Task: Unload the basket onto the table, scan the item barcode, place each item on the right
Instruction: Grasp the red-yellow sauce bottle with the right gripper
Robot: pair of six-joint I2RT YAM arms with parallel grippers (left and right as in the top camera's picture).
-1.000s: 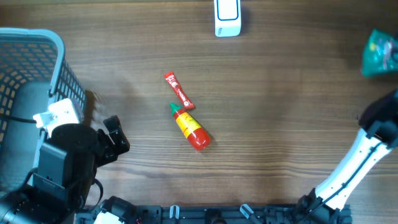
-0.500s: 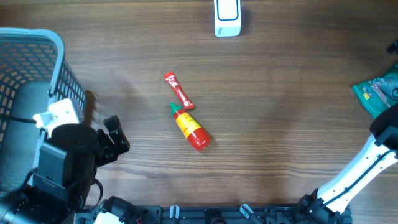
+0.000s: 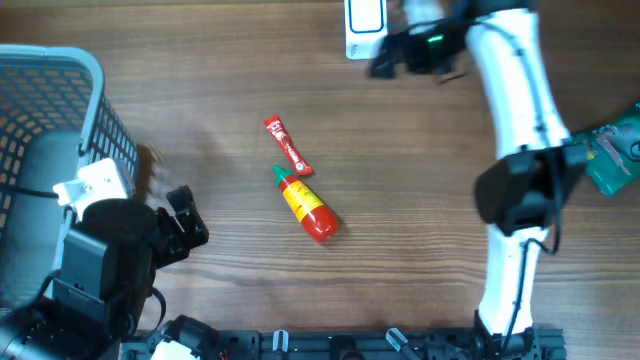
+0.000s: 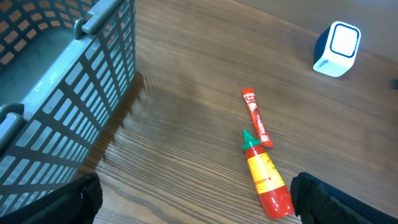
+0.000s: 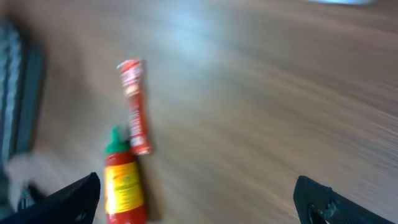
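Note:
The red sauce bottle needs its barcode turned toward the scanner [image 3: 365, 25], so the right gripper should next grab it across its body [image 3: 306, 206], with fingers on opposite sides.
A red sauce bottle [image 3: 307, 205] with a green cap and yellow label lies mid-table, and a red sachet [image 3: 288, 146] touches its cap end. The white barcode scanner [image 3: 365, 25] stands at the far edge. My right gripper [image 3: 388, 60] hovers just right of the scanner, open and empty. Its blurred wrist view shows the bottle [image 5: 124, 186] and sachet [image 5: 135, 106] to the left of the gripper [image 5: 199, 205]. My left gripper [image 3: 188, 228] is open and high at the near left. The bottle [image 4: 267, 180], sachet [image 4: 256, 116] and scanner [image 4: 336, 40] lie ahead of this gripper [image 4: 199, 208].
A blue-grey mesh basket [image 3: 60, 110] stands at the left edge, close beside my left arm, with its wall [image 4: 74, 93] in the left wrist view. A green packet [image 3: 618, 150] lies at the right edge. My right arm [image 3: 515, 130] stretches across the right half of the table.
My right gripper let go of the green packet at the right edge and opened. That arm then swung up and left to the scanner. The left arm, bottle and sachet have not moved.

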